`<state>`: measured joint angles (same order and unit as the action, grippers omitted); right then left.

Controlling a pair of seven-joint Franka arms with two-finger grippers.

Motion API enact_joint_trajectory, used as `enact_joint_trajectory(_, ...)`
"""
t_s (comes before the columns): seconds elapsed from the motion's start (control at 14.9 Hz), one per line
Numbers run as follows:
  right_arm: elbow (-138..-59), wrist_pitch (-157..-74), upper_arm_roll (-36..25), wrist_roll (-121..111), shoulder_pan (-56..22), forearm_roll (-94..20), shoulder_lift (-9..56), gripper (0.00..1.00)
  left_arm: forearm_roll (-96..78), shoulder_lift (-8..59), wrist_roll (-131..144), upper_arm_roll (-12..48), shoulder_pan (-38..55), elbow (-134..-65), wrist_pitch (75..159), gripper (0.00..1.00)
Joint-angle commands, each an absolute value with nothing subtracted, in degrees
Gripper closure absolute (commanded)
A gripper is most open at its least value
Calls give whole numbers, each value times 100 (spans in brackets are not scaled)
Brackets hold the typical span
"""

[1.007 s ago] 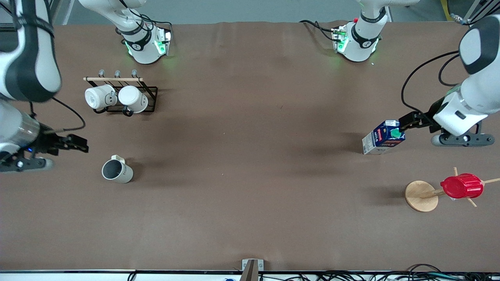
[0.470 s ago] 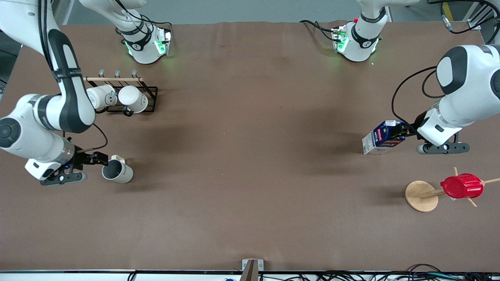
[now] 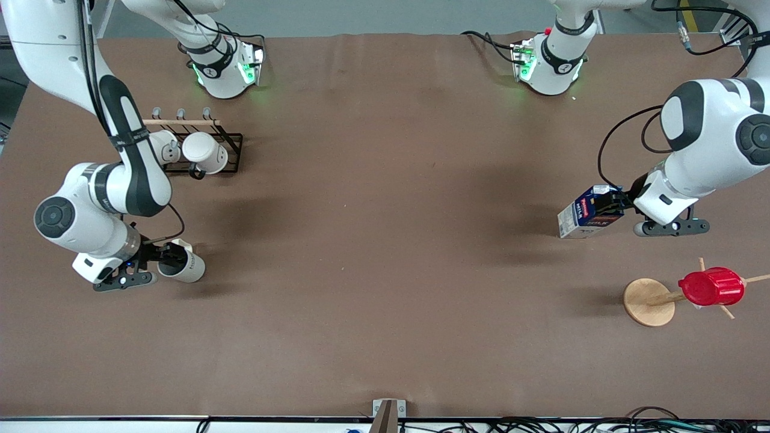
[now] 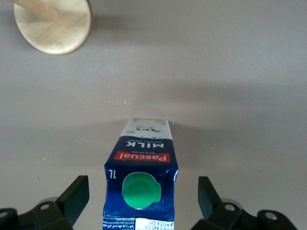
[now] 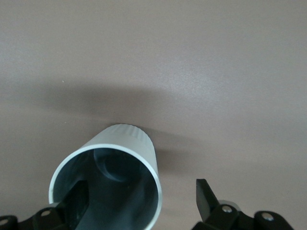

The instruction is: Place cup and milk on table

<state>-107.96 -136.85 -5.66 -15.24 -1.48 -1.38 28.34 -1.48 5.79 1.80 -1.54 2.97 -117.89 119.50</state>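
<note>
Next, my left gripper grabs the carton by its capped top end to set the milk on the tabletop beside the off-white cup [image 3: 185, 267].
The off-white cup [image 3: 185, 267] stands upright on the brown table [image 3: 385, 240] toward the right arm's end. My right gripper [image 3: 166, 256] is open at the cup's rim; in the right wrist view [image 5: 141, 197] one finger is inside the grey interior [image 5: 105, 191] and the other is outside the wall. The blue milk carton [image 3: 586, 211] stands on the table toward the left arm's end. My left gripper [image 3: 619, 201] is open around the carton's top; in the left wrist view [image 4: 141, 194] the fingers stand apart on both sides of the carton [image 4: 141, 158], with gaps.
A black wire rack [image 3: 231, 153] with two white mugs [image 3: 204, 151] stands farther from the front camera than the cup. A wooden stand [image 3: 648, 302] carrying a red ribbed cup [image 3: 711, 287] is nearer to the camera than the milk; its round base shows in the left wrist view [image 4: 53, 24].
The right gripper has come down to the cup, one finger going inside it. The left gripper has come down around the milk carton's top.
</note>
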Motion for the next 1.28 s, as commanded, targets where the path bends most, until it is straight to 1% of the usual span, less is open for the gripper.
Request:
enact_joint_trajectory(0.0,-10986,-13930,-510,-1652,-71,-123,2821,6,-185,457,97,-176,308,-12041,12094,0)
enact_joint_trajectory(0.07,-11047,-13948,-501,-1739,-36,-123,2821,12,-185,474,97,-176,308,-12067,12094,0)
enact_joint_trajectory(0.13,-11074,-13948,-440,-1766,17,-123,2821,24,-185,501,97,-176,308,-12093,12094,0)
enact_joint_trajectory(0.2,-11074,-13948,-344,-1767,78,-123,2821,40,-176,518,97,-176,308,-12129,12094,0)
enact_joint_trajectory(0.27,-11074,-13948,-291,-1767,123,-140,2821,54,-167,519,97,-176,308,-12146,12102,0)
enact_joint_trajectory(0.34,-11066,-13940,-281,-1767,114,-306,2821,66,-167,553,97,-176,308,-12155,12103,0)
enact_joint_trajectory(0.4,-11065,-13931,-281,-1767,88,-438,2821,75,-167,589,97,-176,308,-12155,12120,0)
enact_joint_trajectory(0.47,-11057,-13931,-281,-1758,97,-466,2821,81,-167,598,97,-184,308,-12164,12164,0)
enact_joint_trajectory(0.54,-11039,-13913,-281,-1714,97,-501,2821,93,-167,598,97,-185,299,-12173,12173,0)
enact_joint_trajectory(0.6,-11013,-13878,-281,-1688,114,-623,2813,100,-167,598,97,-193,281,-12182,12173,0)
enact_joint_trajectory(0.74,-10916,-13721,-290,-1609,123,-869,2804,100,-167,615,97,-193,272,-12182,12173,0)
enact_joint_trajectory(0.94,-10714,-13124,-273,-759,-8,-896,2576,100,-167,685,97,-193,272,-12216,12286,0)
enact_joint_trajectory(1.21,-10679,-12728,-281,638,-710,-888,2128,100,-167,773,97,-193,272,-12234,12428,0)
